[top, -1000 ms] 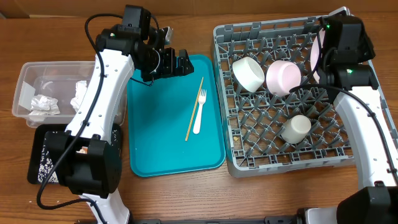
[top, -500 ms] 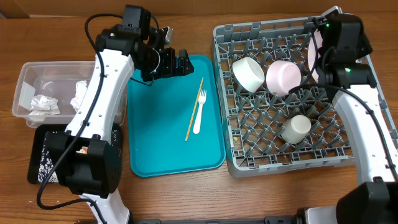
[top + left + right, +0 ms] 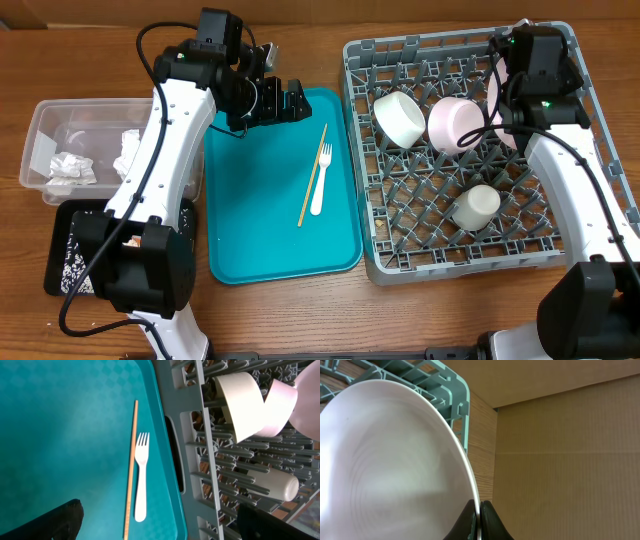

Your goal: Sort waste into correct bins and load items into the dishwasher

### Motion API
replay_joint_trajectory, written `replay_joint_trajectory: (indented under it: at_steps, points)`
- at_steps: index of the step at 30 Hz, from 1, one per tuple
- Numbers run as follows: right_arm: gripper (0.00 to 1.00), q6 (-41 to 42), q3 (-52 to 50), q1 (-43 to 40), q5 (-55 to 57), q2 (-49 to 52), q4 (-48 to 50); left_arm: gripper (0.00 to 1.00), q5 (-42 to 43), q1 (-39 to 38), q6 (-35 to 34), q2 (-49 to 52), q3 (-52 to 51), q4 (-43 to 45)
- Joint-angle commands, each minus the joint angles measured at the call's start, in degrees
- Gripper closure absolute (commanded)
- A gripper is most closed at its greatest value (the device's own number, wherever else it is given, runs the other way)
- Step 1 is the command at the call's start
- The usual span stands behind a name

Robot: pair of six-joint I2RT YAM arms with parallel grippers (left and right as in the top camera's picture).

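Note:
The pale pink plate's lower edge sits among the rack's wires, so the plate would rest there if released. My right gripper should open.
My right gripper (image 3: 477, 506) is shut on the rim of the pale pink plate (image 3: 395, 460). It holds the plate on edge over the far right of the grey dishwasher rack (image 3: 440, 268). From overhead only a sliver of the plate (image 3: 496, 90) shows beside the right gripper (image 3: 512, 105). Two bowls (image 3: 400, 117) (image 3: 455, 123) and a cup (image 3: 476, 207) lie in the rack. A white fork (image 3: 320, 185) and a wooden chopstick (image 3: 312, 175) lie on the teal tray (image 3: 260, 220). My left gripper (image 3: 290, 100) hangs open over the tray's far edge, empty, with the fork (image 3: 141, 477) and chopstick (image 3: 131, 470) ahead of it.
A clear tub (image 3: 60, 150) with crumpled white napkins (image 3: 72, 167) stands at the far left. The flat black tray (image 3: 70, 250) lies in front of it, partly hidden by the left arm's base. The rack's rim runs close along the teal tray's right edge.
My right arm has shifted a little to the left with the plate in its grip. The left arm, fork and chopstick have not moved.

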Motion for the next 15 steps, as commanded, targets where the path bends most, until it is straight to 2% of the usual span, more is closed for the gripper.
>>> replay_joint_trajectory:
  at_steps: [1,2,6,8,10,15]
  points:
    - [0.93,-0.13,0.11,-0.07,-0.35,0.02,0.50,0.00,-0.42,0.09,0.87,-0.98,1.29,0.11]
    - [0.88,0.13,0.11,0.00,-0.37,0.02,0.50,0.00,-0.42,0.09,0.87,-0.98,1.29,0.11]
    - [0.83,0.33,0.11,0.35,-0.35,0.02,-0.07,0.00,-0.42,0.09,0.87,-0.98,1.29,0.11]
    - [0.76,0.96,0.11,0.39,-0.35,0.02,-0.85,0.00,-0.42,0.09,0.87,-0.98,1.29,0.11]
    - [0.49,2.84,0.11,0.39,-0.35,0.02,-1.16,0.00,-0.42,0.11,0.87,-0.98,1.29,0.11]
    - [0.37,4.81,0.11,1.09,-0.33,-0.35,-1.64,0.00,-0.42,0.09,0.87,-0.98,1.29,0.11]
